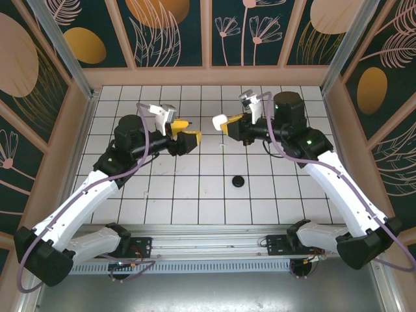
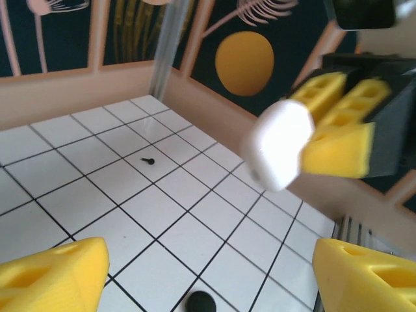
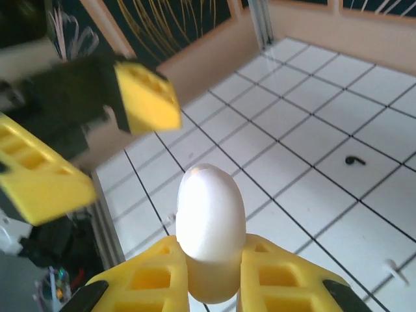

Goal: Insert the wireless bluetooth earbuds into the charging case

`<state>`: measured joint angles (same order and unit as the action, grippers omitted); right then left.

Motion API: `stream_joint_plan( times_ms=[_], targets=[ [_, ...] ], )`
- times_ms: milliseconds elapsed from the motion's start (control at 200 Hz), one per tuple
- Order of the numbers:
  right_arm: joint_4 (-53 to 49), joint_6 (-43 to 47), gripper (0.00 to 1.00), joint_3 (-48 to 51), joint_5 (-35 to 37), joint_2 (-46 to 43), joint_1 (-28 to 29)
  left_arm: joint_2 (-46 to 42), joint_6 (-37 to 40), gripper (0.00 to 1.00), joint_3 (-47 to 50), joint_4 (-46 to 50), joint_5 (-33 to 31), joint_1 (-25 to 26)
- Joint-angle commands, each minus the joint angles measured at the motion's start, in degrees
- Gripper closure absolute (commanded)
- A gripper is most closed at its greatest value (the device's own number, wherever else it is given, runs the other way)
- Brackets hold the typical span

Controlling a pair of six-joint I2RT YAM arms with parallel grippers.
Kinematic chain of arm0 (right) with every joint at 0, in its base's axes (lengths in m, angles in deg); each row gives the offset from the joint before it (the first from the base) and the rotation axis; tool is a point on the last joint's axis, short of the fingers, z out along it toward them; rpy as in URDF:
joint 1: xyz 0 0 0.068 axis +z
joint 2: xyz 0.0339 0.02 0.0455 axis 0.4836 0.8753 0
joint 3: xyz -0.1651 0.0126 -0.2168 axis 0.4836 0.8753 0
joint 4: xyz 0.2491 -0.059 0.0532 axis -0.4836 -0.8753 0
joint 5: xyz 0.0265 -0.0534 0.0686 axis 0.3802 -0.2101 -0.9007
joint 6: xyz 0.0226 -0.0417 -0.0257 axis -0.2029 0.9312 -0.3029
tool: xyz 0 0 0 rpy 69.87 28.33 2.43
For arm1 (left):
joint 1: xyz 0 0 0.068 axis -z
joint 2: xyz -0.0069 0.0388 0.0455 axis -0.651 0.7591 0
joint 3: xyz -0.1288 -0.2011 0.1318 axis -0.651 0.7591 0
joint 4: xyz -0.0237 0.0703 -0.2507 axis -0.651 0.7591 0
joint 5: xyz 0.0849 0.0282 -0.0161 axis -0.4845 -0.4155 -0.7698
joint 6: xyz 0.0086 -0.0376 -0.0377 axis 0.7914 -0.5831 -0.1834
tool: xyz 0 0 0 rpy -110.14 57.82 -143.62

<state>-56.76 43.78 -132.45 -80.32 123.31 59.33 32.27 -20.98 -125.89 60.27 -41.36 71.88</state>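
Next, my left gripper grabs the charging case's end facing it, so the opposite end stays free to open for inserting earbuds.
My right gripper [image 3: 214, 270] is shut on the charging case [image 3: 210, 218], a smooth white oval standing up out of its yellow fingers. From above, the case [image 1: 220, 120] hangs over the middle of the tiled table, with the right gripper [image 1: 226, 123] to the right of it. My left gripper [image 1: 188, 132] faces it from a short gap away, open and holding nothing. In the left wrist view the case [image 2: 279, 144] floats ahead of the left gripper [image 2: 208, 276]. One tiny black earbud [image 2: 149, 160] lies on a tile. A black earbud [image 3: 353, 159] also lies on the tiles in the right wrist view.
A black round disc [image 1: 238, 181] lies on the tiles nearer the arm bases, also at the bottom of the left wrist view [image 2: 199, 302]. Wooden walls [image 1: 208, 75] with patterned panels ring the table [image 1: 195, 208]. A metal rail [image 1: 208, 237] runs along the near edge.
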Motion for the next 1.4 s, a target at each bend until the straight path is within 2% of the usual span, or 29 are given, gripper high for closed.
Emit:
stream_joint_plan(
  times_ms=[0,75,125,255,330,465,766,1396],
  targets=[
    [-6.5,9.8,0.87,-2.3,1.4,0.0,0.6,0.5,15.4,0.20,-2.3,6.5,8.4,-0.2],
    [-7.7,12.0,0.87,-2.4,2.6,0.2,0.6,-0.8,22.3,0.20,-0.2,6.0,10.9,-0.2],
    [-8.4,13.1,0.87,-2.5,3.3,0.3,0.6,-1.8,24.4,0.18,1.3,4.4,11.8,-0.2],
    [-8.8,15.2,0.83,-1.5,4.7,0.2,3.3,-2.3,28.1,0.16,5.1,-0.3,19.0,-0.2],
    [-8.7,16.2,0.83,-0.6,4.9,-0.1,4.6,-0.3,29.4,0.19,4.8,0.0,21.1,-0.2],
    [-10.1,17.5,0.84,-0.4,6.2,0.5,7.3,4.2,32.4,0.26,1.1,3.9,21.5,-0.2],
    [-13.6,18.9,0.83,-2.0,8.2,3.0,11.2,8.8,33.3,0.42,-1.5,5.5,24.2,-0.2],
    [-13.4,19.3,0.84,-1.8,6.6,2.4,12.6,11.9,30.9,0.55,-2.1,6.1,31.0,-0.2]
  ],
)
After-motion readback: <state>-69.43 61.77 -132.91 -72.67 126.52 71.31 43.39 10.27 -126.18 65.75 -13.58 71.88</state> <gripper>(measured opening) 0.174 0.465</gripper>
